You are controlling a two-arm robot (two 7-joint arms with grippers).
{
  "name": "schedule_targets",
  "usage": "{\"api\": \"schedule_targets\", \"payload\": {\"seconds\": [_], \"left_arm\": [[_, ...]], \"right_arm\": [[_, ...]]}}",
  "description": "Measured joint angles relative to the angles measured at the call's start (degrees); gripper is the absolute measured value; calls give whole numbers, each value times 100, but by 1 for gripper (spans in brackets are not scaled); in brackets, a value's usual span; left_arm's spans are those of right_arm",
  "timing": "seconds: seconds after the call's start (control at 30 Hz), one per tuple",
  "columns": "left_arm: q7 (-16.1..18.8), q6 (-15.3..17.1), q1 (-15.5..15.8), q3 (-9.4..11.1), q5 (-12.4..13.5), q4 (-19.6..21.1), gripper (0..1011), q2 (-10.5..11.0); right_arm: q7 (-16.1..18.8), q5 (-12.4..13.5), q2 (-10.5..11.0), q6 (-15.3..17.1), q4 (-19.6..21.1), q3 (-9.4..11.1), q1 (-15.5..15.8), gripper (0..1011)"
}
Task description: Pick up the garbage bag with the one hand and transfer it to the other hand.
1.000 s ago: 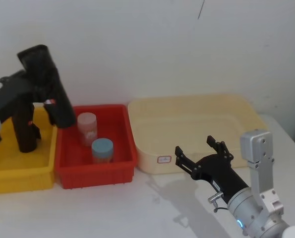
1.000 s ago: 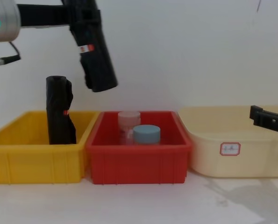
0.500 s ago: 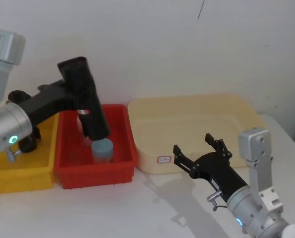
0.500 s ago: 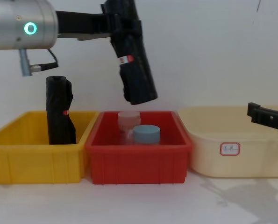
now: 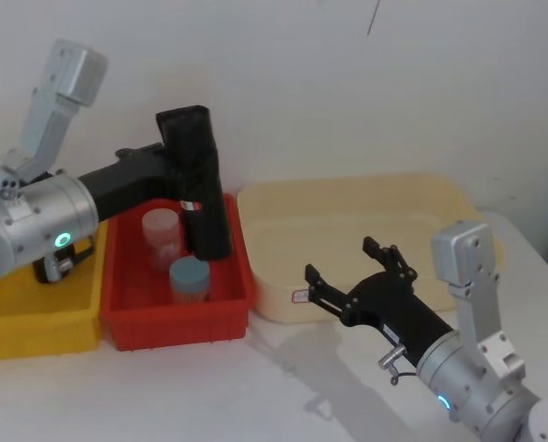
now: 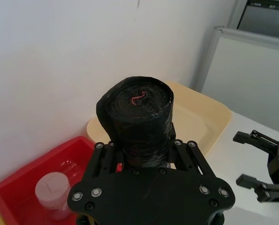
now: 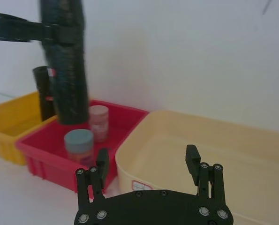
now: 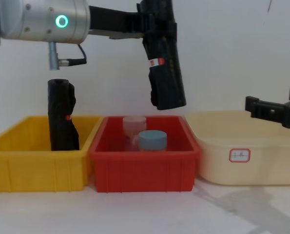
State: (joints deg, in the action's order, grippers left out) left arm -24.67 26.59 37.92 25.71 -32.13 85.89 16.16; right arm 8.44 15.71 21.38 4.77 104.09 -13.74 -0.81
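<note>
The garbage bag point(image 8: 165, 68) should be grabbed by its lower end point(image 8: 166, 92) with my right gripper next, so that my right gripper can take it from my left gripper.
The garbage bag point(image 5: 200, 189), a tall black roll with a small red-and-white label, hangs tilted in the air over the right side of the red bin point(image 5: 177, 318). My left gripper point(image 5: 183, 173), the one with the green-glowing wrist ring, is shut on the roll's upper half. The chest view shows the garbage bag point(image 8: 165, 68) well above the bins. The left wrist view looks down on the roll's end point(image 6: 138, 101), clamped between the fingers. My right gripper point(image 5: 340, 262) hovers open in front of the cream tray, some way right of the roll and lower, with nothing in it point(image 7: 147, 157).
The red bin point(image 8: 145, 168) holds a pale jar point(image 5: 160, 235) and a blue-lidded jar point(image 5: 190, 279). Another black roll point(image 8: 62, 117) stands in the yellow bin point(image 8: 37, 170) at the left. A wide cream tray point(image 5: 347, 182) lies at the right, with a white wall behind.
My left arm has carried the roll rightward from above the red bin's left edge to above the red bin's right side. My right gripper has shifted left and up, staying open.
</note>
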Motion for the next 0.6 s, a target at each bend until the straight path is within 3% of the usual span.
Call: {"api": "schedule_targets", "payload": {"seconds": [0.3,0.6], "left_arm": [[-81,57,274,220,91,-204,456,-53],[-119,83,404,319,132,-301,456,-76]], "right_arm": [[288,118,41,310,99,-81,-124,1000],[423,355,-98,699,72,-114,-306,1000]]}}
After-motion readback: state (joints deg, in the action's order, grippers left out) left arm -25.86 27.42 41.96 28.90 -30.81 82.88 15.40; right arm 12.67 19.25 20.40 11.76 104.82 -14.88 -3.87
